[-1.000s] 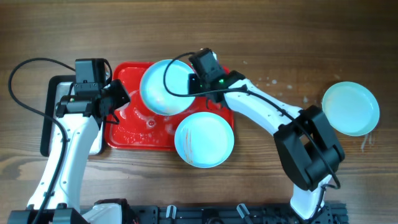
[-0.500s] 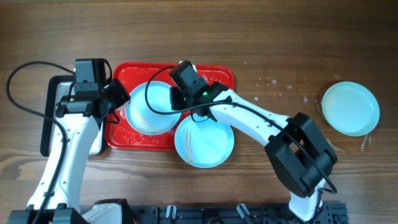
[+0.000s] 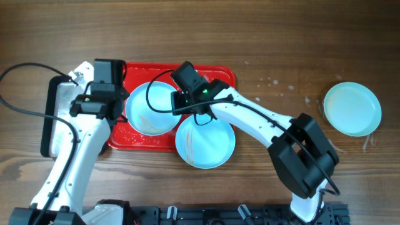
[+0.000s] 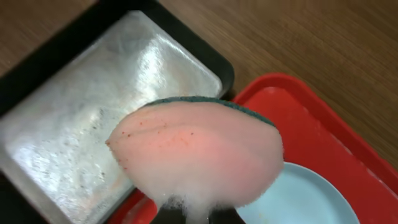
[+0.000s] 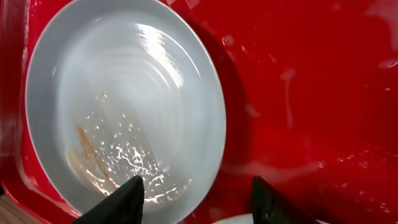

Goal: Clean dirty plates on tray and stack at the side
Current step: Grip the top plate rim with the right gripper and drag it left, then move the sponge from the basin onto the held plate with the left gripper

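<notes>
The right gripper grabs the tray plate's rim on the side away from the sponge next, leaving the plate's smeared side open for cleaning.
The red tray holds one pale mint-blue plate with a reddish smear and water drops. A second plate overlaps the tray's front edge. The third plate lies on the table at the far right. My right gripper is open just above the tray plate's right rim, one finger over the plate and one over bare tray. My left gripper is shut on a soapy pink sponge with a green back, hovering at the tray's left edge.
A black-rimmed silvery metal pan sits left of the tray, and it shows wet under the sponge. Water spots mark the wooden table between the tray and the far-right plate. Cables loop from both wrists.
My right gripper brought the plate down to the left onto the tray and opened, letting it go. My left arm shifted right toward that plate with the sponge.
</notes>
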Robot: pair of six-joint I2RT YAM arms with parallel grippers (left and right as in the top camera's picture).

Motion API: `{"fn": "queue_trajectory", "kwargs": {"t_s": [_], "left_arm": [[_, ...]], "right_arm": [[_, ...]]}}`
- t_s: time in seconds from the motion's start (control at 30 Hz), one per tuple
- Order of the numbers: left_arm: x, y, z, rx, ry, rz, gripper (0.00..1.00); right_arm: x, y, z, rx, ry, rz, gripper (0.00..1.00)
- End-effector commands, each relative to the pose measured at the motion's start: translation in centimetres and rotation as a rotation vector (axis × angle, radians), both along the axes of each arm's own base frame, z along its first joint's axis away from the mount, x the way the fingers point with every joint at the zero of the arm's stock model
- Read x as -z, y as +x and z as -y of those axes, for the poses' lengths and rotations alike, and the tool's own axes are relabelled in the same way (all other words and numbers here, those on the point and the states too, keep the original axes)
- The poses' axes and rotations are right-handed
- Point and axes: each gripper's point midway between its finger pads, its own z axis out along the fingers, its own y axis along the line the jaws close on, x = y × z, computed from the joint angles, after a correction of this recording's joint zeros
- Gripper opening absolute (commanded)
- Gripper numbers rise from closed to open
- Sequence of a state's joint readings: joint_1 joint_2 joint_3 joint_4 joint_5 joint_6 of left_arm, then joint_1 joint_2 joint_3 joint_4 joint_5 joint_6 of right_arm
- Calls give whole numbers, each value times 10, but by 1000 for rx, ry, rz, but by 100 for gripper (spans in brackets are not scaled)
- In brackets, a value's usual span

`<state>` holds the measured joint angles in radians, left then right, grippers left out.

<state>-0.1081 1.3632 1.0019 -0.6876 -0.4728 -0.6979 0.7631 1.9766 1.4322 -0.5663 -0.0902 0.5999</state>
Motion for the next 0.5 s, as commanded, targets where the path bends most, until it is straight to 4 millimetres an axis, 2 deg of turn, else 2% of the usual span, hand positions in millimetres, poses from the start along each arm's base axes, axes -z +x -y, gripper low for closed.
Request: {"fn": "queue_trajectory", "kwargs": {"t_s": [0.0,0.1,0.17,0.3,0.37,0.47], "left_arm": [[-20,2,-15,-75,135,42,4],[-19,1,-15,-73,134,37,4],[-13,-1,-7,-44,90,14,4],[11,-5,38,105,-155,-67,4],[21,-16,65,202,-284,-133,4],[29,-33,82,256,-376,-215,4]], "right_arm": [[-34,17,-2,-6,-9,89,56],[-42,19,-4,-16,-7,100,56],[-44,22,-3,-10,-11,110,56],[-45,29,3,14,-47,146,54],[-49,35,2,-31,-51,191,49],[-54,50,5,-103,-66,259,43]]}}
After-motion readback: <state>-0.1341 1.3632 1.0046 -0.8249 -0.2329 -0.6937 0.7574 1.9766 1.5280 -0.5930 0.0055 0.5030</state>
